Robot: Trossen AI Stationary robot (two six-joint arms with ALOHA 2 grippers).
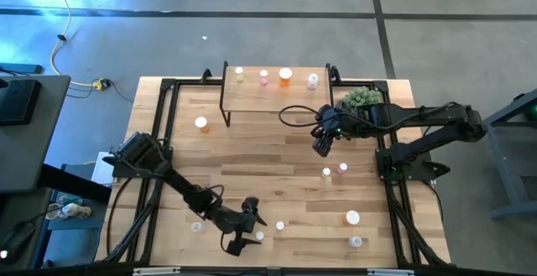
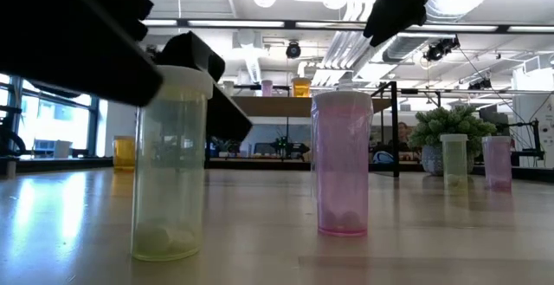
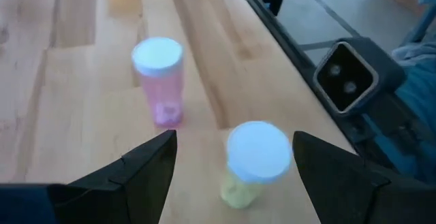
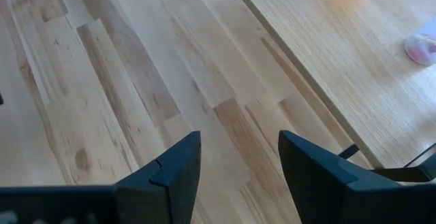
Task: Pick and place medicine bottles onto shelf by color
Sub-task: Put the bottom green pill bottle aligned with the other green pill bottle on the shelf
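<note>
My left gripper should close now, because its fingers are beside the yellowish bottle's white cap (image 1: pixel 260 235) (image 3: pixel 259 151), low above the table. Closing now would hold the bottle.
A yellowish medicine bottle (image 3: pixel 253 164) with a white cap stands upright on the table near its front edge, and a pink one (image 3: pixel 161 81) stands just beyond it. My left gripper (image 3: pixel 235 149) is open, one finger on either side of the yellowish bottle (image 1: pixel 260 236), touching nothing. In the low view both bottles (image 2: pixel 171 168) (image 2: pixel 342 162) stand on their bases. The shelf (image 1: pixel 273 91) at the back holds several bottles. My right gripper (image 1: pixel 322 150) hangs open in front of the shelf, with nothing between its fingers.
More bottles stand about the table: an orange one (image 1: pixel 201 123) at the left, two (image 1: pixel 327 172) (image 1: pixel 342 169) at mid right, others (image 1: pixel 353 217) (image 1: pixel 357 242) (image 1: pixel 198 226) near the front. A green plant (image 1: pixel 361 98) stands by the shelf's right end. A small camera block (image 3: pixel 347 74) sits at the table's front edge.
</note>
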